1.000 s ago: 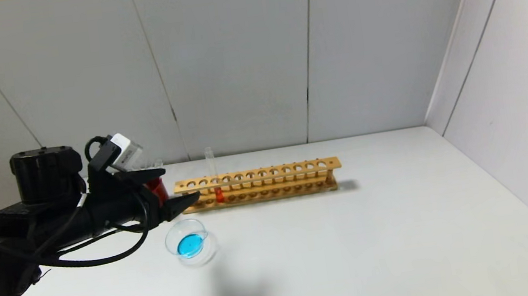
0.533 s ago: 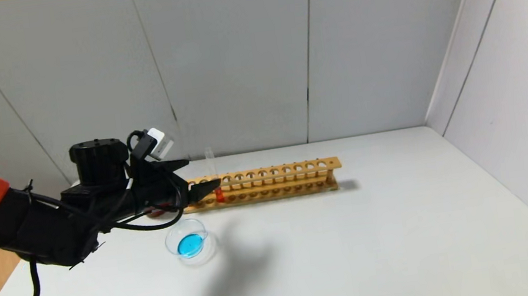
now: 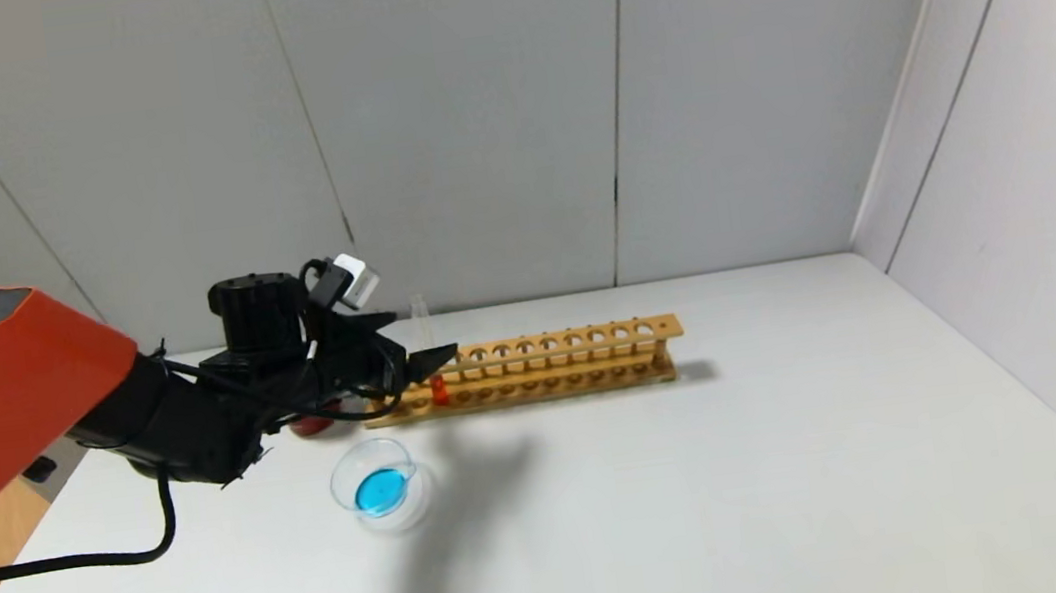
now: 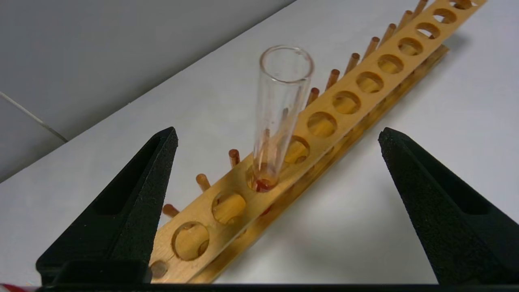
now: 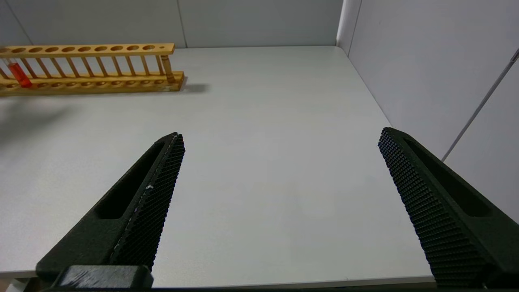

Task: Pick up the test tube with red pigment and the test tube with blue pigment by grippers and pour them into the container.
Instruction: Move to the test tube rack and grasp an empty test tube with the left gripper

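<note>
My left gripper needs to grab the test tube next by its clear middle above the plank [image 4: 276, 126], because the test tube's red lower end is inside the rack's hole [image 4: 262, 182].
The test tube with red pigment [image 3: 439, 388] stands upright in a hole near the left end of the wooden rack [image 3: 557, 365]. My left gripper [image 3: 422, 336] is open and empty just left of the tube, at the height of its upper part. In the left wrist view the tube [image 4: 279, 109] stands between and beyond the wide-open fingers [image 4: 134, 202], not touching them. The container [image 3: 380, 486], a clear glass dish, holds blue liquid in front of the rack's left end. The test tube with blue pigment is out of view. My right gripper [image 5: 279, 136] is open and empty over bare table.
A dark red cup [image 3: 310, 425] is mostly hidden behind my left arm, left of the rack. The rack [image 5: 89, 69] and red tube [image 5: 18, 75] show far off in the right wrist view. Walls close the back and right of the white table [image 3: 761, 469].
My left arm has reached forward and to the right, bringing its open gripper from beside the red cup to the red tube. The tube, rack and dish have not moved.
</note>
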Robot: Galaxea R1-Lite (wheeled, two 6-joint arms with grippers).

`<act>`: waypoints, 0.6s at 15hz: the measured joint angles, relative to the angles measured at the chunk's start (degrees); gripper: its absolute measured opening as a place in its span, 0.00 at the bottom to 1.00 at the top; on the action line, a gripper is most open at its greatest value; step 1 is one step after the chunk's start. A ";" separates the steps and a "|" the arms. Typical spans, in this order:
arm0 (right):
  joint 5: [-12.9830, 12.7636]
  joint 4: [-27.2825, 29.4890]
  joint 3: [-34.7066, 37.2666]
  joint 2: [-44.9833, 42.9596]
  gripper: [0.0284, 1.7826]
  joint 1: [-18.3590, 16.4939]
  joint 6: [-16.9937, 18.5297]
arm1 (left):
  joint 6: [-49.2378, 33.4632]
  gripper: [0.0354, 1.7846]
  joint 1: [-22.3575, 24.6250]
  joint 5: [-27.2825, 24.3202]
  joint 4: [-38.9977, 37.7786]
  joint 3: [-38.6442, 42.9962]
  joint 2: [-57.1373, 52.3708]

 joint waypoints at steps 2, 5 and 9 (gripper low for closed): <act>-0.02 0.00 0.00 0.00 0.98 0.00 0.02 | -3.22 0.98 -0.59 2.45 -0.28 -1.84 1.76; 0.00 0.00 0.00 0.00 0.98 0.00 0.00 | -3.80 0.92 -0.69 2.76 -0.37 -2.47 3.02; 0.00 0.01 0.00 0.00 0.98 0.00 0.02 | -3.74 0.65 -0.87 2.78 -0.48 -2.58 3.58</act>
